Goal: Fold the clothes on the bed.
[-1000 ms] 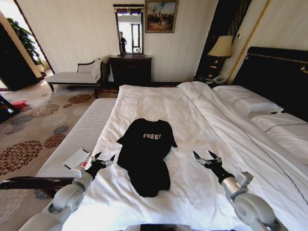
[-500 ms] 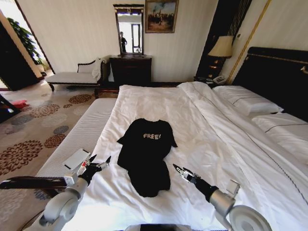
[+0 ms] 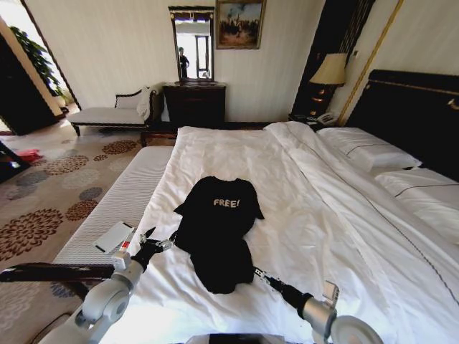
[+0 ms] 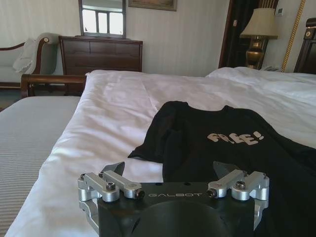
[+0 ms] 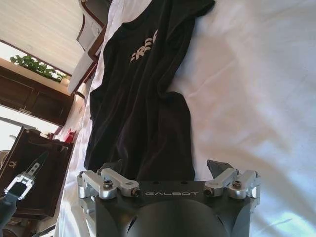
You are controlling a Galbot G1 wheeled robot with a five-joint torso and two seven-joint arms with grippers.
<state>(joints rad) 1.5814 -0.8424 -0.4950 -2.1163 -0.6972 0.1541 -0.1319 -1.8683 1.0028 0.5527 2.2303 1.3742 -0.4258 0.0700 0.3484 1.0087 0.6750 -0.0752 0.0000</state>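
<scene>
The crumpled T-shirt needs to be smoothed over the white duvet for folding, so the right gripper needs to grab its hem corner next.
The clothes are one black T-shirt with white "FREE!" lettering, lying crumpled and partly doubled over on the bed's white duvet. My left gripper stands open low over the sheet, just beside the shirt's left edge. In the left wrist view the shirt lies right ahead of the left gripper. My right gripper is open at the shirt's near right corner. In the right wrist view the shirt's hem lies between the spread fingers of the right gripper.
A grey striped bench runs along the bed's left side with a flat white object on it. White pillows and a dark headboard are at the right. A dresser, chaise and lamp stand beyond.
My right gripper has dropped and swung left, from open sheet to the shirt's near right corner. My left gripper dipped back, then came in to the shirt's left edge.
</scene>
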